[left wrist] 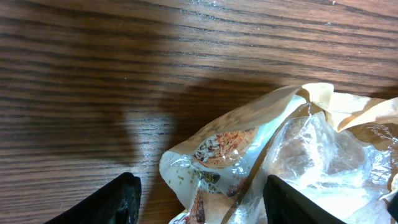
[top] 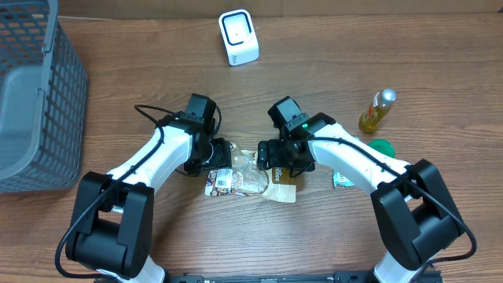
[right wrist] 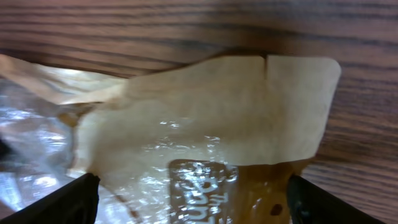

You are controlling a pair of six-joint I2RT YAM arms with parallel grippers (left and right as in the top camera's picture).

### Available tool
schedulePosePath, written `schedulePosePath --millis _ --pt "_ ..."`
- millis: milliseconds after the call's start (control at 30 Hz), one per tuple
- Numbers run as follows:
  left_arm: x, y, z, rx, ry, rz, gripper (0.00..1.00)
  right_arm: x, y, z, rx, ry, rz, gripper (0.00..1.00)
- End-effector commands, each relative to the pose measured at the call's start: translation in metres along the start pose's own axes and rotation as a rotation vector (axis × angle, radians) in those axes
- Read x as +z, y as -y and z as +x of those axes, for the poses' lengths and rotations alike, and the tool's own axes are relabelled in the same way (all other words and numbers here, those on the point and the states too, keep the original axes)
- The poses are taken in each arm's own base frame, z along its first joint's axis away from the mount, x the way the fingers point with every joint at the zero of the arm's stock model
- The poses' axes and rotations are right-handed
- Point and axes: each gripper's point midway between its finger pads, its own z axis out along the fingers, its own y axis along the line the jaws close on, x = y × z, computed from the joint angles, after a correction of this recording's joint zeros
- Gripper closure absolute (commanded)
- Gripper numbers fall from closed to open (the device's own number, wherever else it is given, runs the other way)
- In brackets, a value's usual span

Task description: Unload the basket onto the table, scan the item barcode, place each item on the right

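The snack bag should be grabbed next by its tan end (top: 282,181) (right wrist: 198,171) with my right gripper, so the printed code patch stays uncovered and its barcode can be scanned.
The item is a crinkly clear and tan snack bag (top: 250,181) lying flat on the wooden table between my two grippers, with a printed code patch at its left end. My left gripper (top: 215,159) stands over that left end. In the left wrist view its dark fingers (left wrist: 121,200) are part open, with the bag's corner (left wrist: 224,149) between them and a gap on the left side. My right gripper (top: 277,163) is over the right end. Its jaws (right wrist: 193,202) are open and straddle the tan part of the bag (right wrist: 211,118). The white scanner (top: 238,37) stands at the back.
A grey mesh basket (top: 35,94) fills the far left. On the right stand a small yellow bottle (top: 377,111) and a green lid (top: 383,147), with a small green packet (top: 343,179) under the right forearm.
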Motion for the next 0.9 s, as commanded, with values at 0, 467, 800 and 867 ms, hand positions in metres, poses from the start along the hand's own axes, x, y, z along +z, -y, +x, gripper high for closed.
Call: schedulePosePath --millis 0,467,800,867 --pt "0.003 -0.005 0.005 -0.009 -0.004 -0.028 0.34 0.004 0.008 0.007 0.044 0.013 0.022 0.05" --pt "0.003 -0.005 0.005 -0.009 -0.004 -0.028 0.32 0.032 -0.038 0.042 0.015 -0.076 -0.381 0.03" --pt "0.003 -0.005 0.005 -0.009 -0.004 -0.028 0.31 0.027 -0.053 0.031 0.024 -0.038 -0.453 0.02" --pt "0.003 -0.005 0.005 -0.009 -0.004 -0.028 0.31 0.026 -0.055 0.028 0.034 -0.03 -0.461 0.04"
